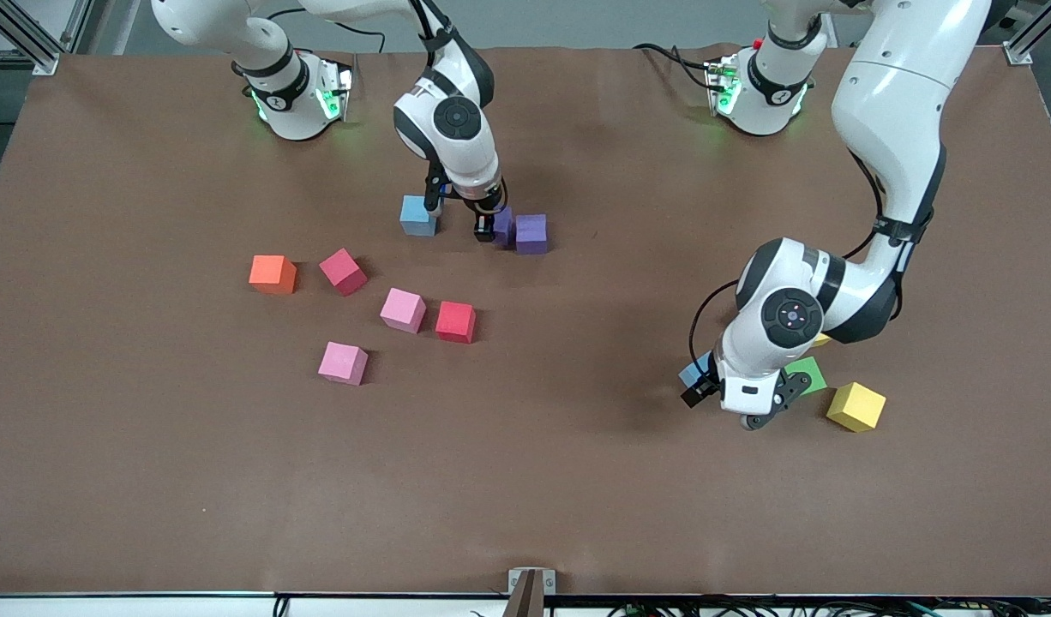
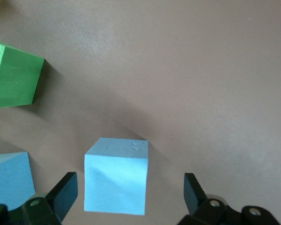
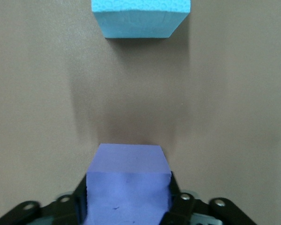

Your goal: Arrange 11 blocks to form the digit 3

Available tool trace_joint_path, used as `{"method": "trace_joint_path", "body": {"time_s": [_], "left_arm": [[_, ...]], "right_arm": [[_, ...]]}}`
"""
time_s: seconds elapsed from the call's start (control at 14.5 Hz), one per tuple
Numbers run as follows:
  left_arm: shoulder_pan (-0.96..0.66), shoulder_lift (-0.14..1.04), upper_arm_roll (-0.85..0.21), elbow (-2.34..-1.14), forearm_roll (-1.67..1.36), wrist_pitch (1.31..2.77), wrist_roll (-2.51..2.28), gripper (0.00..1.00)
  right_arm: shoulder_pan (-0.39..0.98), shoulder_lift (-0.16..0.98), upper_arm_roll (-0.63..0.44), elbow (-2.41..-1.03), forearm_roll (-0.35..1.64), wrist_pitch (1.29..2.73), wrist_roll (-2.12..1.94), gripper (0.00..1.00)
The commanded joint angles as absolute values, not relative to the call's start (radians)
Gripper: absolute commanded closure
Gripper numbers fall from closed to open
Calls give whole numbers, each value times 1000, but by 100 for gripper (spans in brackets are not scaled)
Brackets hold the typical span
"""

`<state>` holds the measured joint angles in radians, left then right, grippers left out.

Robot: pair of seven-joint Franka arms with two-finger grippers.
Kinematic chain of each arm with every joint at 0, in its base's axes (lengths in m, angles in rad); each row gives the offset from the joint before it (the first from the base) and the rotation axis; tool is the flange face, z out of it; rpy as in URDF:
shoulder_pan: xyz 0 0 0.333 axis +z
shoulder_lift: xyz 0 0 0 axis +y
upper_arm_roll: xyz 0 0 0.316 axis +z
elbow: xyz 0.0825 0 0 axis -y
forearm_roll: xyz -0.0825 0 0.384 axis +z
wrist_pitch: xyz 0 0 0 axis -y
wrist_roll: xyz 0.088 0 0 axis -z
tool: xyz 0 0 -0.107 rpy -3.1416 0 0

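Note:
My left gripper isn't ready to close and should go lower: its fingers are above the light blue block in the left wrist view.
My right gripper (image 3: 128, 199) is shut on a purple block (image 3: 128, 183), its fingers pressed against two opposite sides. In the front view this purple block (image 1: 503, 224) sits on the table beside a second purple block (image 1: 531, 233), with a light blue block (image 1: 418, 215) on the side toward the right arm's end. My left gripper (image 2: 129, 192) is open and straddles a light blue block (image 2: 116, 180) without touching it. Another light blue block (image 2: 9, 178) and a green block (image 2: 14, 75) lie close by. Two pink blocks (image 1: 403, 309) (image 1: 343, 362) and a red block (image 1: 455, 321) lie nearer the front camera.
An orange cube (image 1: 273, 274) and a crimson cube (image 1: 343, 271) sit toward the right arm's end. A yellow block (image 1: 855, 405) lies beside the green block (image 1: 807, 374) near the left arm. Another yellow block (image 1: 821, 340) peeks out from under that arm.

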<state>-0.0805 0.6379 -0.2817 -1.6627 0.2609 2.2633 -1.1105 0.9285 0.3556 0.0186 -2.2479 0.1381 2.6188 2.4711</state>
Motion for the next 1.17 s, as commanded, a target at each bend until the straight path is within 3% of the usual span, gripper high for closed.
{"method": "trace_joint_path", "body": {"time_s": [0.0,0.14,0.55,0.76,0.83,0.97,1.1], "left_arm": [[-81,647,-281,-1683,328,2264,-1155,0],[-69,643,-282,-1716,334,2311,-1157,0],[-55,641,-282,-1763,336,2368,-1157,3],[-55,641,-282,-1767,334,2387,-1166,43],[-57,641,-282,-1767,336,2387,-1183,51],[-58,632,-282,-1767,336,2387,-1221,65],[-58,626,-282,-1769,336,2387,-1227,68]], "right_arm": [[939,365,11,-2243,120,2623,2459,86],[939,371,11,-2237,114,2623,2422,96],[928,442,5,-2142,114,2612,2422,98],[928,451,5,-2137,88,2612,2419,98],[928,451,5,-2137,83,2612,2418,98],[928,451,5,-2138,69,2609,2405,99],[925,451,2,-2143,57,2609,2385,100]]}}
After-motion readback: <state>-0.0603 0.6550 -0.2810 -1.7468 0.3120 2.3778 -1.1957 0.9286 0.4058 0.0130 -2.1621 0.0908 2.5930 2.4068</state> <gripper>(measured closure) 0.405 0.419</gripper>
